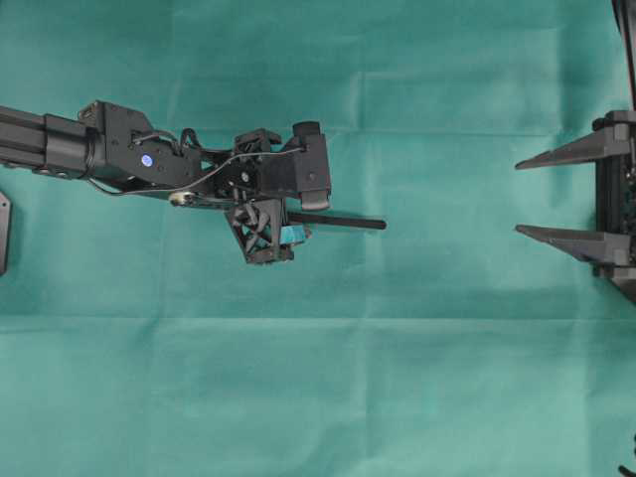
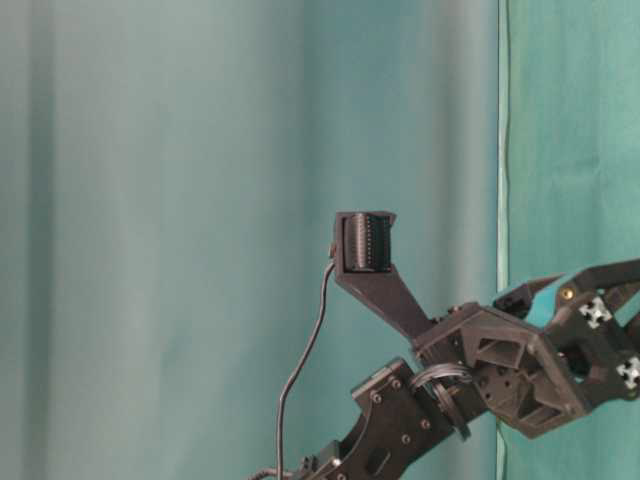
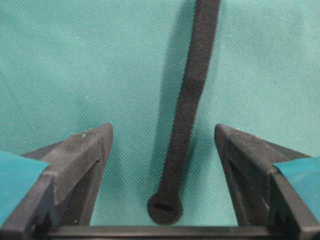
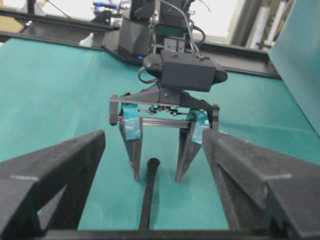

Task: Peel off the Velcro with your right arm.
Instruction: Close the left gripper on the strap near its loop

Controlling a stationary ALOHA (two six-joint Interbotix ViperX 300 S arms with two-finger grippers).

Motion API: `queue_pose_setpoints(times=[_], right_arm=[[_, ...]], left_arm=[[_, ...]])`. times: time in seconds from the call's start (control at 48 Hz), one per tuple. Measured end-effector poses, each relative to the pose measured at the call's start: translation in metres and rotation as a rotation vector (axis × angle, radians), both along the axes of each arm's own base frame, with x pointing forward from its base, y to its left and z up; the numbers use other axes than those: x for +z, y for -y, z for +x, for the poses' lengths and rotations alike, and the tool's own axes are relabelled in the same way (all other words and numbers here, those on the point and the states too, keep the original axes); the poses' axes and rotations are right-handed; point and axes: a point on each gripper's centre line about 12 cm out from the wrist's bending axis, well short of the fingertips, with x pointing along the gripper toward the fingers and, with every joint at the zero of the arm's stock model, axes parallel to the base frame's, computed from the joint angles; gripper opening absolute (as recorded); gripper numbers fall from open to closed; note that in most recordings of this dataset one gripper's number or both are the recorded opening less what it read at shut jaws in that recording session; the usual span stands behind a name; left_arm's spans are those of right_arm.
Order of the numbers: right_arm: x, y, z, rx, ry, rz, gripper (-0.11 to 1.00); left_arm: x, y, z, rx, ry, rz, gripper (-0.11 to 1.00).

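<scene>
My fingers reach down beside the black Velcro strip (image 3: 182, 125), close to the green cloth, and closing now would catch it, so it is time for my left gripper to close on the strip.
The Velcro (image 1: 338, 222) is a slim black strip lying flat on the green cloth. In the left wrist view the Velcro (image 3: 192, 90) has its rounded end between the teal-padded fingers. My left gripper (image 1: 286, 221) points down at the cloth, open, and straddles that rounded end without touching it. From the right wrist view the left gripper (image 4: 157, 178) stands over the Velcro (image 4: 148, 195). My right gripper (image 1: 517, 197), with plain black pointed fingers, is open and empty at the right edge, well clear of the strip's free end. It also shows in the right wrist view (image 4: 153, 134).
Green cloth (image 1: 318, 397) covers the whole table. A black bracket (image 1: 4, 231) sits at the left edge. Black rails (image 4: 60, 27) and a green side panel (image 4: 300, 55) stand behind the left arm.
</scene>
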Motion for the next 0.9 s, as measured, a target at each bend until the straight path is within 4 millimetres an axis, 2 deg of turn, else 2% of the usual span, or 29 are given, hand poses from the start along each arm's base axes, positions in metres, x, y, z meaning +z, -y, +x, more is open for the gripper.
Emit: queue_pose_setpoints(times=[0.229,0.333,0.375,0.521,0.584,0.75,0.896], right_arm=[[-0.002,0.000,-0.001,0.000,-0.005,-0.003,0.53],[-0.002,0.000,-0.002,0.002,0.000,-0.003,0.53],[-0.001,0.000,-0.002,0.001,0.002,-0.001,0.53],[-0.001,0.000,-0.004,0.001,0.008,-0.002,0.53],[-0.002,0.000,-0.004,0.001,0.008,-0.002,0.53],[-0.002,0.000,-0.005,0.001,0.012,-0.002,0.53],[-0.002,0.000,-0.005,0.001,0.012,-0.002,0.53]], left_arm=[[-0.003,-0.003,0.000,0.006,-0.006,-0.001,0.78],[-0.003,-0.003,0.000,0.006,-0.006,-0.001,0.72],[-0.003,-0.003,0.000,0.006,-0.006,-0.001,0.64],[-0.003,-0.002,-0.001,0.003,-0.011,0.000,0.22],[-0.002,-0.001,-0.001,0.003,-0.009,-0.002,0.10],[0.001,0.005,-0.002,-0.013,-0.017,-0.002,0.10],[0.017,0.008,-0.003,-0.018,-0.004,-0.002,0.10]])
